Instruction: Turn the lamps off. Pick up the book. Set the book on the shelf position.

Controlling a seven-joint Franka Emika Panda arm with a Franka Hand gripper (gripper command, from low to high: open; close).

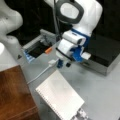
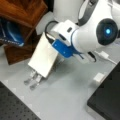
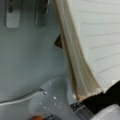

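Note:
I need to place the book on the shelf position, so next I need to pick up the white book by its page edge (image 3: pixel 77 48).
The white book (image 1: pixel 60 97) leans tilted with its lower end on silver rails (image 2: pixel 32 79), its ridged edge toward a front view's left. It also shows in a front view (image 2: pixel 43 57) and fills the right of the wrist view (image 3: pixel 100 37). My gripper (image 1: pixel 63 65) hangs open at the book's upper end. In the wrist view the book's page edge (image 3: pixel 75 62) runs down beside a black finger (image 3: pixel 100 103). The hand hides the fingers in a front view. The shelf position, dark reddish-brown wood (image 1: pixel 15 95) (image 2: pixel 22 12), stands beside the book. I can make out no lamps.
A black-topped silver box (image 1: pixel 105 52) stands behind the arm and shows again in a front view (image 2: pixel 107 97). An open grey tray (image 1: pixel 37 47) holds an orange piece (image 1: pixel 48 50). A white cable (image 1: pixel 40 73) crosses the table, and a small white block (image 2: pixel 98 77) lies loose.

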